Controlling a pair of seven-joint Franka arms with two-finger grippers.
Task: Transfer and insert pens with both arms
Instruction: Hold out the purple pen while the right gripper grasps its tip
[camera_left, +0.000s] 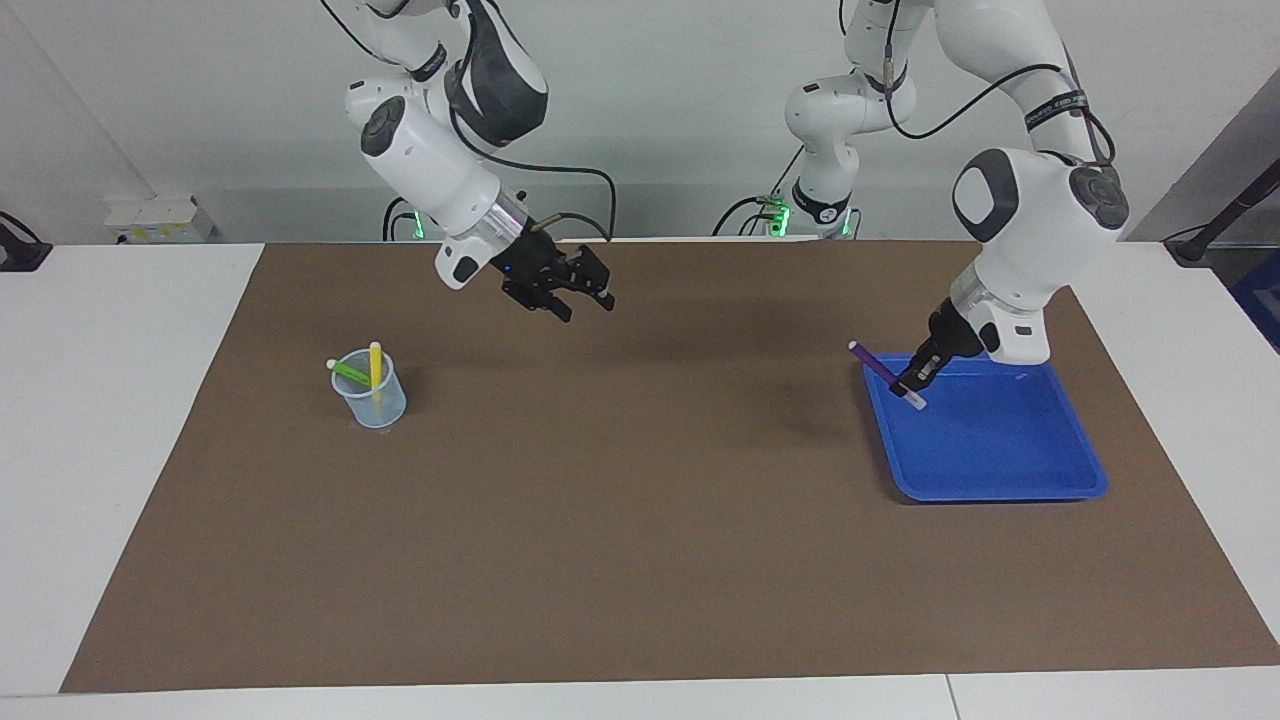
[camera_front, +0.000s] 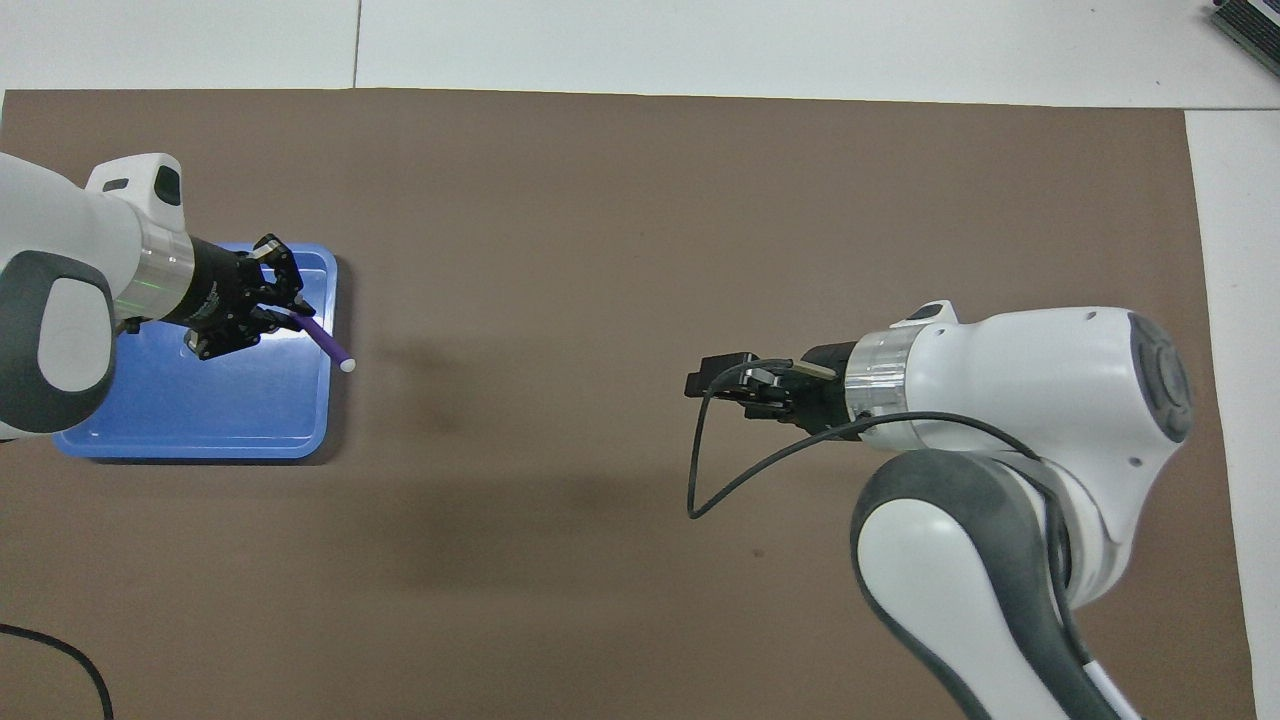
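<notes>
My right gripper takes hold of the pen by its bare purple end next, to take over the pen for the clear cup.
A dark purple pen with a whitish end hangs tilted over the blue tray's edge toward the table's middle. My left gripper is shut on it. From overhead, the purple pen juts out of the left gripper past the tray rim. A green pen and a yellow pen stand in a clear cup toward the right arm's end. My right gripper hangs open and holds nothing, over the mat beside the cup, toward the table's middle. From overhead, the right gripper shows and the arm hides the cup.
A brown mat covers most of the white table. The tray holds nothing else. A loose black cable loops from the right wrist.
</notes>
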